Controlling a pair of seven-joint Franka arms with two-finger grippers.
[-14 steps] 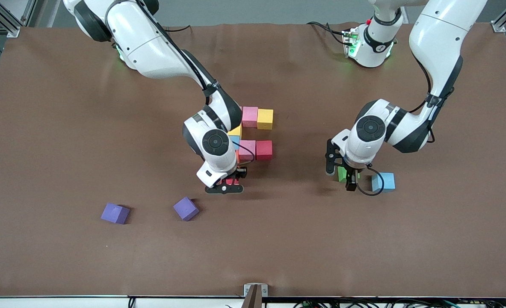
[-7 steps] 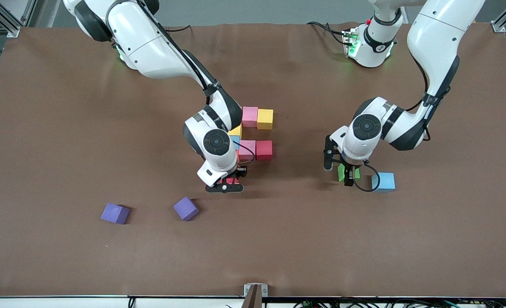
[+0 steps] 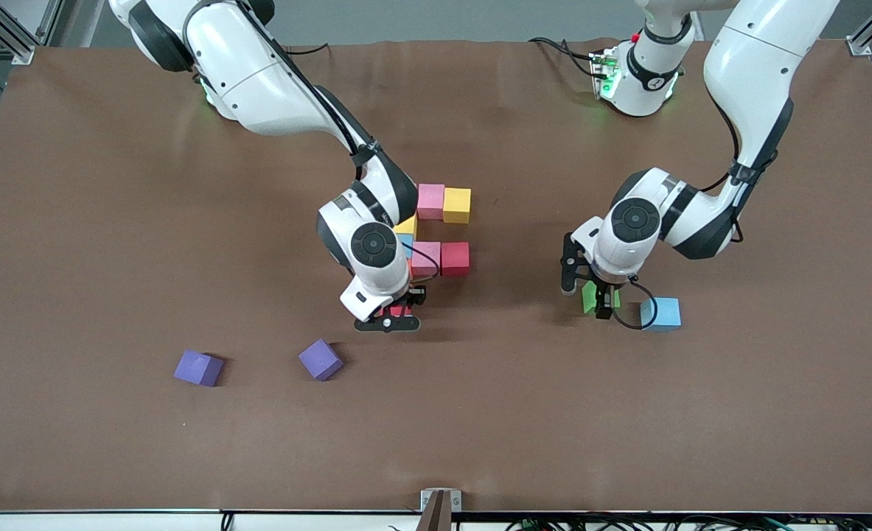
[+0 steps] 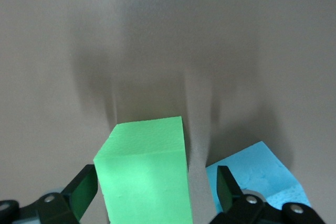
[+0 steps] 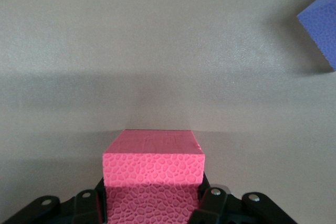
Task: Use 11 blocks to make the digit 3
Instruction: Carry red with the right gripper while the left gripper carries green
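I should pick up the green block [image 4: 147,177] by its opposite sides with my left gripper next, to add it to the digit 3.
The partial digit 3 shows a pink block [image 3: 430,200], a yellow block [image 3: 457,205], another pink block [image 3: 427,258] and a red block [image 3: 455,259]. The right arm partly hides a yellow [image 3: 407,226], a light blue [image 3: 405,243] and an orange block [image 3: 409,269]. My right gripper [image 3: 389,318] is shut on a pink block [image 5: 153,169], low over the table just in front of the figure. My left gripper [image 3: 587,298] is open around the green block [image 4: 147,177]; a gap shows on one side. A loose light blue block [image 3: 661,313] lies beside it.
Two purple cubes [image 3: 198,367] [image 3: 321,359] lie nearer the front camera, toward the right arm's end. One shows in the right wrist view [image 5: 320,27]. The brown table [image 3: 111,221] stretches wide around the figure.
My left gripper has shifted slightly around the green block, still open. My right gripper has hardly moved and keeps hold of the pink block.
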